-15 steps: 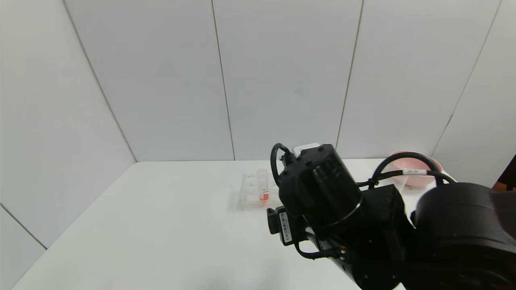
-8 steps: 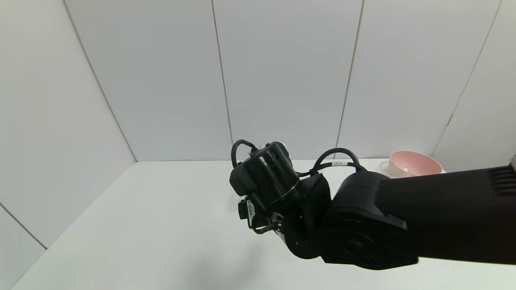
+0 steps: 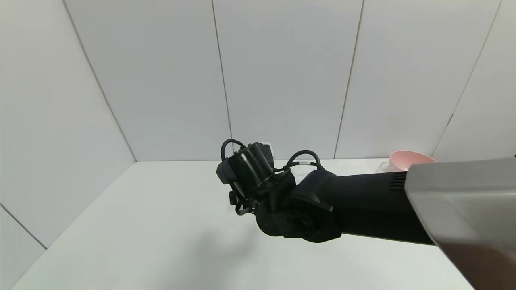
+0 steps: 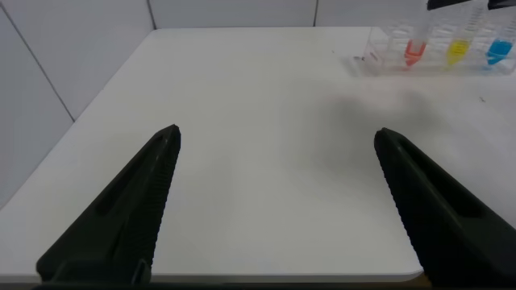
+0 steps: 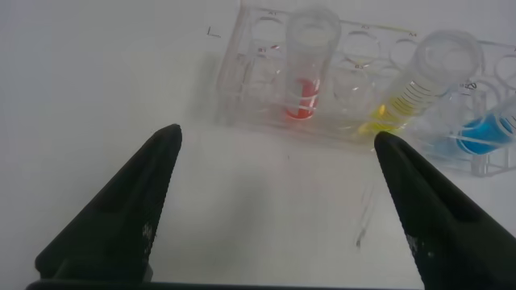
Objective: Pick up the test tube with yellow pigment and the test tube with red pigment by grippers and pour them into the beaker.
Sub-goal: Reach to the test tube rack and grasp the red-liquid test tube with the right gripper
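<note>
My right gripper picks up the red tube by its upper body [image 5: 309,63] next, leaving the red tube's opening [image 5: 314,29] free to pour into the beaker.
The red tube [image 5: 309,68] and the yellow tube [image 5: 421,83] stand upright in a clear rack [image 5: 242,64]. My right gripper [image 5: 278,137] is open and empty, just short of the rack, with the red tube ahead between its fingers. In the head view the right wrist [image 3: 246,169] hides the rack. My left gripper [image 4: 278,134] is open and empty near the table's front edge, and sees the red tube [image 4: 414,52] and the yellow tube [image 4: 457,52] far off. A small clear glass, apparently the beaker [image 3: 384,165], stands beside the pink bowl.
A blue-liquid tube [image 5: 484,133] stands in the rack beyond the yellow one. A pink bowl [image 3: 409,159] sits at the back right of the white table [image 3: 141,225]. Grey wall panels close the back and left.
My right arm has swung left and stretched farther over the table. Its wrist now covers the rack and red tube that showed in the head view a second ago.
</note>
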Robot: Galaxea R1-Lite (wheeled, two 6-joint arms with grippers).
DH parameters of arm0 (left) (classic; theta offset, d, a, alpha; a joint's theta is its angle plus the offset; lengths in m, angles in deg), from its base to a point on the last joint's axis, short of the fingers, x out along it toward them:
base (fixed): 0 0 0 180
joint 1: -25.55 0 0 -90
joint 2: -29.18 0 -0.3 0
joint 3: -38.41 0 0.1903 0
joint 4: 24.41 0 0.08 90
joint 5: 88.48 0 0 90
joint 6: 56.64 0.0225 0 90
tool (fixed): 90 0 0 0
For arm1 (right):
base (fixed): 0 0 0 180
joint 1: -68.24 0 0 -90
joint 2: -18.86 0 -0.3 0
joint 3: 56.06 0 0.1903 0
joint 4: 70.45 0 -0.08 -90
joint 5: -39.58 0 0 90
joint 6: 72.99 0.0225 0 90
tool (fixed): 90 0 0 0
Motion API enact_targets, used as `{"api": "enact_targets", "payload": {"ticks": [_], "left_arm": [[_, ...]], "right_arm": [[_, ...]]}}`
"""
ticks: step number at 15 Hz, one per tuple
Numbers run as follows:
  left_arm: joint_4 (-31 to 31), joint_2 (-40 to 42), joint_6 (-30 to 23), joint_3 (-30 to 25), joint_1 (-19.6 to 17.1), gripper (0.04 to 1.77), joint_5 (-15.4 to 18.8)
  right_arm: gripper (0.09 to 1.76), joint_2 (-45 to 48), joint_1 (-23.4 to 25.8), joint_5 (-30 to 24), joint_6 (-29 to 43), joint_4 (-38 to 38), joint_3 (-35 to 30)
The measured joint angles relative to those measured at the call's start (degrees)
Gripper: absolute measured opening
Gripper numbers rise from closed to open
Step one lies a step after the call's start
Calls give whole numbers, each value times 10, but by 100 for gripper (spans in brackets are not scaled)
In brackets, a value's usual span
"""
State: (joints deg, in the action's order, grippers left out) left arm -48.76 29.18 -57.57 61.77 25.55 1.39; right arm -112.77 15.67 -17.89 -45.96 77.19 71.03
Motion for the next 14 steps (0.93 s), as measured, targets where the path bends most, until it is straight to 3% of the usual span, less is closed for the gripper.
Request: {"api": "enact_targets", "payload": {"ticks": [6,10,14], "left_arm": [[0,0,0,0,0,172,0],[0,0,0,0,0,172,0],[0,0,0,0,0,172,0]], "right_arm": [[171,-78,18,23,-45,19,93],[171,-113,39,35,-92,99,99],[171,-133,47,35,-95,119,100]]}}
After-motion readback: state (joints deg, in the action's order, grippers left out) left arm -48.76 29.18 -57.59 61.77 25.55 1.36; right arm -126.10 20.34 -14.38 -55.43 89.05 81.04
